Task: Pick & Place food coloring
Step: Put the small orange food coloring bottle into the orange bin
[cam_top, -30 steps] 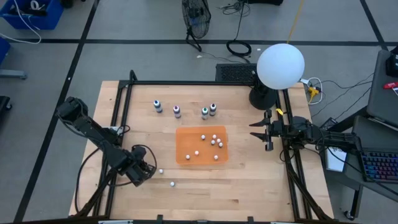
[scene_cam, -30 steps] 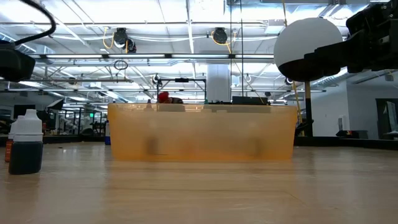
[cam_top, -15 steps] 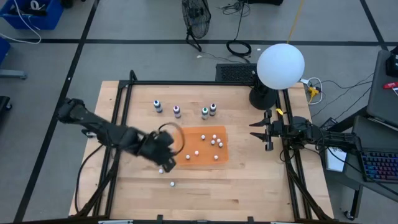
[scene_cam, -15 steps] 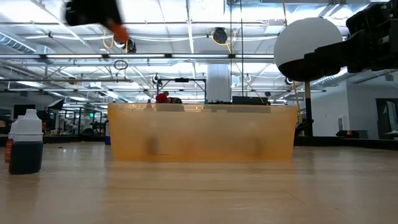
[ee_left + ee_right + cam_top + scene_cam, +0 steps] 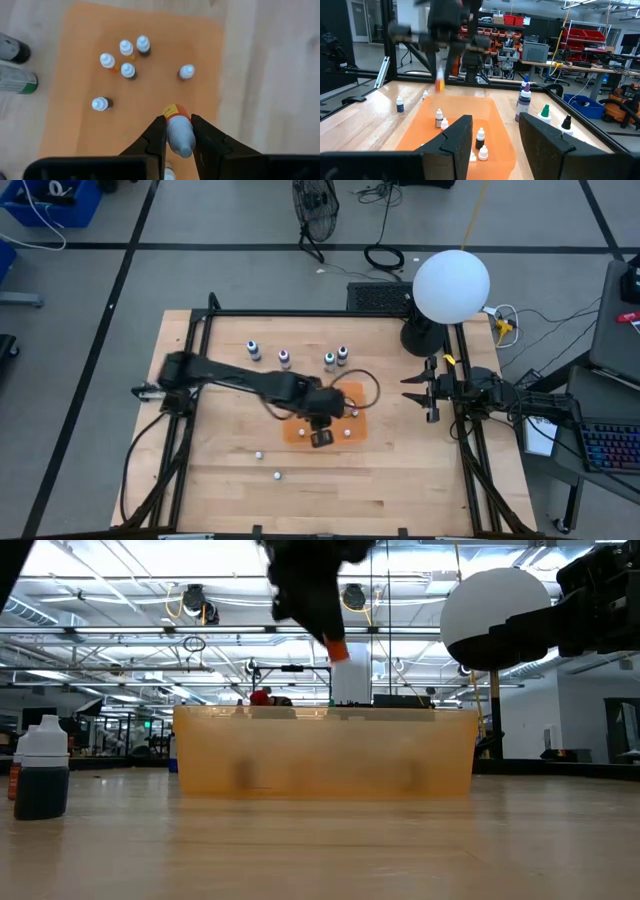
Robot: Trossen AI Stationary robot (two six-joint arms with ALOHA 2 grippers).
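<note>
The small bottle (image 5: 180, 132) is high above the orange tray and would fall if I opened now, so my left gripper should lower the bottle about 12 cm first, then let go.
My left gripper (image 5: 321, 432) hangs over the orange tray (image 5: 296, 430), shut on a small bottle (image 5: 172, 112) with an orange body and a pale top. Several more little pale-capped bottles (image 5: 128, 70) stand inside the tray. A row of four tinted food coloring bottles (image 5: 284, 358) stands upright on the wood beyond the tray's far side. My right gripper (image 5: 431, 394) waits open near the table's right edge, its fingers (image 5: 455, 135) pointing at the tray. My left gripper pinches the small bottle by its pale upper part (image 5: 181, 141) between the two fingers (image 5: 156, 136), coming from above and pointing down. The bottle is lifted clear of the tray, and its orange end (image 5: 337, 650) hangs below the fingertips.
Two stray pale-capped bottles (image 5: 258, 454) stand on the wood near the table's near edge, left of the tray; one dark one (image 5: 40, 777) shows in the low view. A white globe lamp (image 5: 450, 286) stands at the far right corner. A black frame rail (image 5: 300, 313) rims the table.
My left arm has swung fast from the near-left part of the table toward the right and a little toward the far edge, and now reaches over the tray. It has carried the orange bottle along, lifted clear. My right arm has kept still.
</note>
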